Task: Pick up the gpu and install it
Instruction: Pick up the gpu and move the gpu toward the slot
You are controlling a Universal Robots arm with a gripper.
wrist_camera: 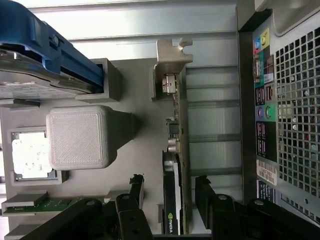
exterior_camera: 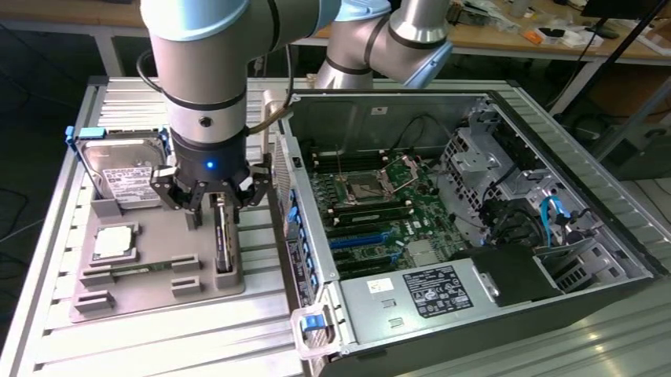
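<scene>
My gripper will next pick up the GPU, grabbing across its flat black cover, as connectors and small parts stick out near the bracket.
The gpu (exterior_camera: 222,239) stands on its long edge in a slot of the grey holder tray (exterior_camera: 157,290) at the exterior view's left, black face and silvery bracket showing. My gripper (exterior_camera: 215,203) hangs directly over its top end, open. In the wrist view the gpu (wrist_camera: 172,200) runs between my two black fingers (wrist_camera: 136,192), and a gap shows on each side, so they straddle the card without touching it. Its metal bracket (wrist_camera: 172,65) sticks out beyond the fingers. The open computer case (exterior_camera: 441,220) lies beside the tray, its blue expansion slots (exterior_camera: 362,239) bare.
A silver hard drive (exterior_camera: 121,177) with blue handles (wrist_camera: 55,45) stands in the tray behind the gripper. The square CPU chip (exterior_camera: 113,243) lies flat near it. A grey block (wrist_camera: 77,136) rises from the tray close to the card. The case's rear panel (wrist_camera: 285,100) is close by.
</scene>
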